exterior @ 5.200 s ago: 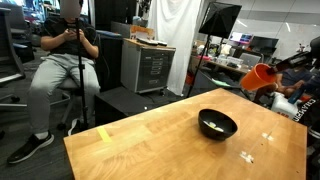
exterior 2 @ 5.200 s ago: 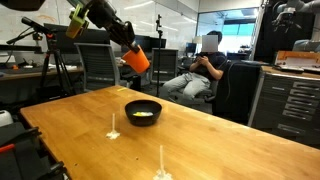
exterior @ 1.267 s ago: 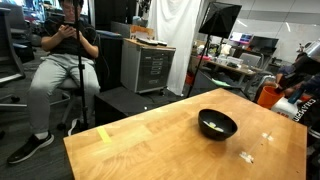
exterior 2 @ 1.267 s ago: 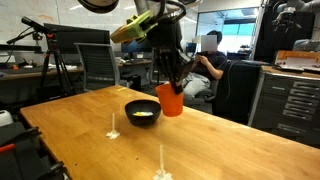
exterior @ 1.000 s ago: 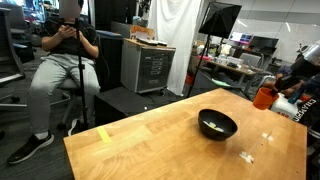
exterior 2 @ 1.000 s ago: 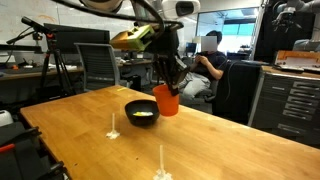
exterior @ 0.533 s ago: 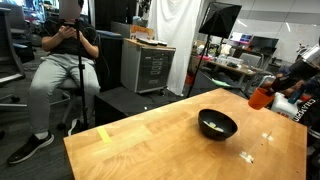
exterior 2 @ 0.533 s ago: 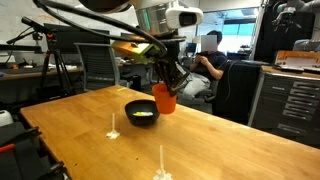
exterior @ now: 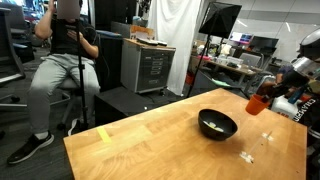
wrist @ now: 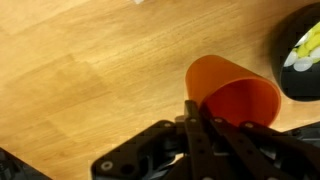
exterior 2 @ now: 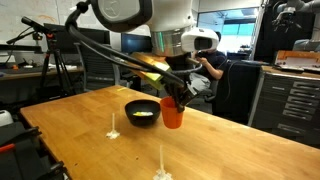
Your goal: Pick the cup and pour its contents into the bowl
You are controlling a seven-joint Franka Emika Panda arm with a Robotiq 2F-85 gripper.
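Observation:
The cup's base is still above the table, and the cup would drop beside the bowl if I opened now. My gripper needs to keep holding the cup and lower it about 9 cm first, then let go.
My gripper [wrist: 193,108] is shut on the rim of the orange-red cup [wrist: 232,95], one finger inside and one outside. In both exterior views the cup [exterior 2: 173,113] [exterior: 258,102] hangs roughly upright, low over the wooden table, close beside the black bowl [exterior 2: 143,112] [exterior: 217,124]. Seen from the wrist, the cup's inside looks bare. The bowl [wrist: 300,60] shows at the right edge of the wrist view with pale yellowish contents [wrist: 305,48] in it. The gripper [exterior 2: 175,97] comes down onto the cup from above.
The wooden table [exterior 2: 230,145] carries small pale marks [exterior 2: 113,135] near its front. A person [exterior: 65,60] sits beyond the table beside a tripod [exterior: 82,70]. Drawer cabinets [exterior 2: 295,100] stand to one side.
The gripper has carried the cup downward, closer to the tabletop, still beside the bowl. The grip on the rim is unchanged.

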